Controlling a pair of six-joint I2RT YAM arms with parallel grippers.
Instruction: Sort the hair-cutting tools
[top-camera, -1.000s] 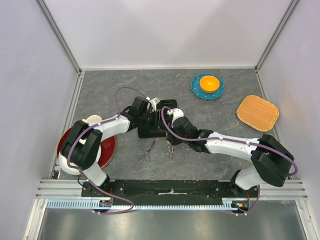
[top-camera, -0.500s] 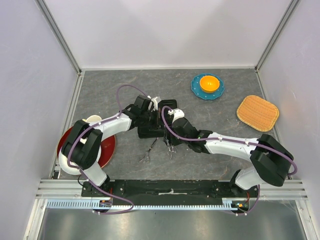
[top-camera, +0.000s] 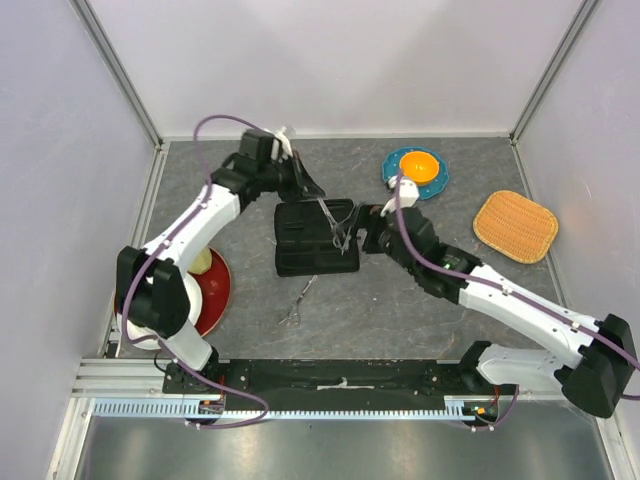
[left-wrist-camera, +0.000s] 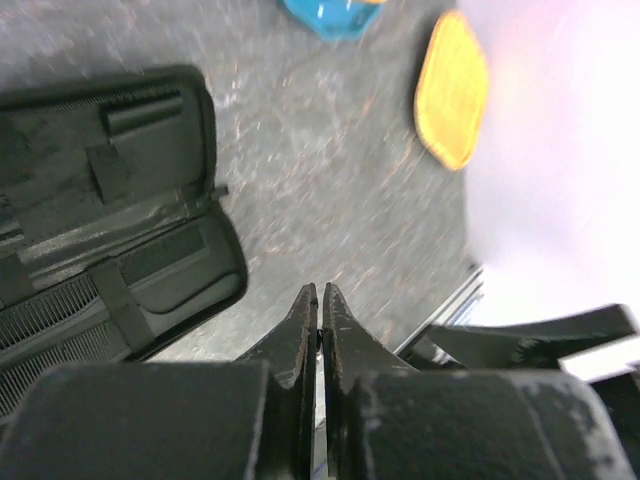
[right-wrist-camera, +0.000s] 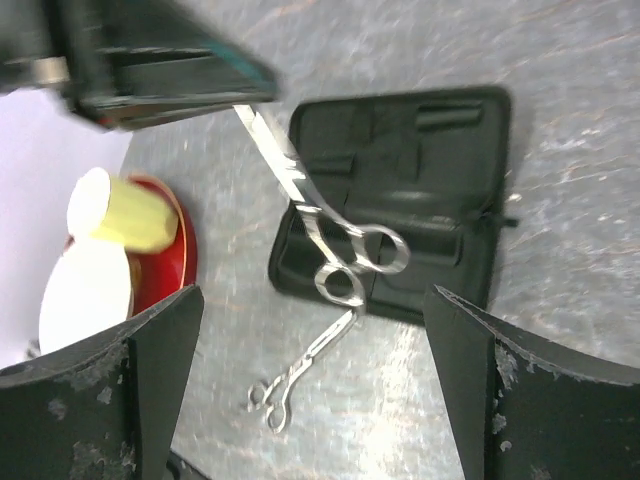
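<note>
My right gripper should reach the hanging scissors and grab the finger loops, so the blades stay free to go into the black case (top-camera: 305, 245).
One pair of silver scissors (right-wrist-camera: 335, 235) hangs over the open black case (top-camera: 305, 245), blades up and finger loops down. My left gripper (top-camera: 306, 188) is shut on the blade tip, and its fingers (left-wrist-camera: 300, 330) are pressed together in the left wrist view. A second pair of scissors (top-camera: 297, 304) lies flat on the table in front of the case, also seen in the right wrist view (right-wrist-camera: 300, 372). My right gripper (top-camera: 364, 228) stands wide open just right of the hanging loops, holding nothing. Comb teeth (left-wrist-camera: 45, 318) show under a strap inside the case.
A red plate (top-camera: 215, 290) with a white and yellow cup (right-wrist-camera: 112, 212) sits at the left. At the back right stands a blue plate holding an orange bowl (top-camera: 416, 170), and a woven yellow mat (top-camera: 514, 226) lies at the far right. Walls enclose the table.
My left gripper shut on the scissors and lifted them toward the back left. My right gripper opened wide and drew back to the right of the case.
</note>
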